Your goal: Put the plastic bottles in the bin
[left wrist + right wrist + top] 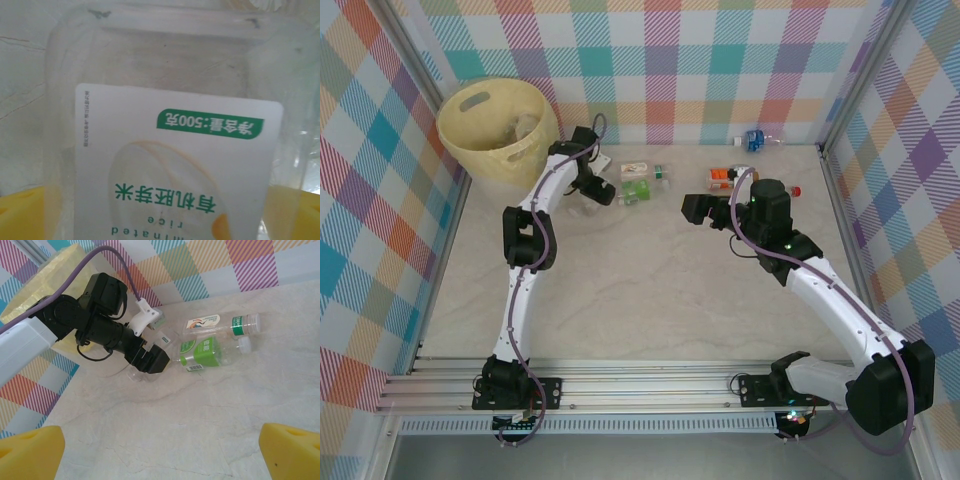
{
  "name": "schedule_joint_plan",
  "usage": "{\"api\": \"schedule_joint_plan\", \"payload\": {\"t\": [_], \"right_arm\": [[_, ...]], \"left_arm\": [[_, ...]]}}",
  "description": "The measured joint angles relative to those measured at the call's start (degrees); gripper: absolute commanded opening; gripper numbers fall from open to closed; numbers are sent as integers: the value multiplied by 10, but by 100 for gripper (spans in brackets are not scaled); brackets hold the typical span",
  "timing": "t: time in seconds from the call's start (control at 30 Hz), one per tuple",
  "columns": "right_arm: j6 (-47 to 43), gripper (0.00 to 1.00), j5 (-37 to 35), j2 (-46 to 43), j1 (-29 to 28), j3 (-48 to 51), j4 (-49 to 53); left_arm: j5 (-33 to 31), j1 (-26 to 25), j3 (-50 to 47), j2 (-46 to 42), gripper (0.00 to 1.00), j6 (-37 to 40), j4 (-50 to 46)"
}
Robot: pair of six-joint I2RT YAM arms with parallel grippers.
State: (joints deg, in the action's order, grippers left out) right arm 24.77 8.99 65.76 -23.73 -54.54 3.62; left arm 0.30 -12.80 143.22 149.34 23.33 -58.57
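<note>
I should close my left gripper now. Its yellow fingers reach down on either side of the clear bottle with the white label, so they would hold it.
The pale yellow bin stands at the far left corner with a clear bottle inside it. My left gripper is just right of the bin, open, its yellow fingertips on either side of a clear bottle with a white label lying on the table; I cannot tell whether they touch it. To its right lie a bottle with a red and blue label and a green-labelled bottle. My right gripper hovers open over bare table, nothing between its pads.
An orange-labelled bottle lies beside my right wrist and a blue-labelled bottle rests against the back wall. Checked walls close in the table on three sides. The left arm stretches across in front of the bin.
</note>
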Motion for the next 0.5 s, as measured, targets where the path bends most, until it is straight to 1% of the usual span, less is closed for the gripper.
{"api": "schedule_joint_plan", "payload": {"t": [0.2, 0.27, 0.33, 0.5], "right_arm": [[0, 100, 0, 0, 0, 0, 5], [0, 100, 0, 0, 0, 0, 5], [0, 100, 0, 0, 0, 0, 5], [0, 100, -1, 0, 0, 0, 5]], "left_arm": [[6, 2, 0, 2, 81, -17, 1], [5, 2, -3, 2, 76, -27, 5], [5, 2, -28, -11, 74, -36, 22], [8, -5, -141, -91, 73, -52, 59]]}}
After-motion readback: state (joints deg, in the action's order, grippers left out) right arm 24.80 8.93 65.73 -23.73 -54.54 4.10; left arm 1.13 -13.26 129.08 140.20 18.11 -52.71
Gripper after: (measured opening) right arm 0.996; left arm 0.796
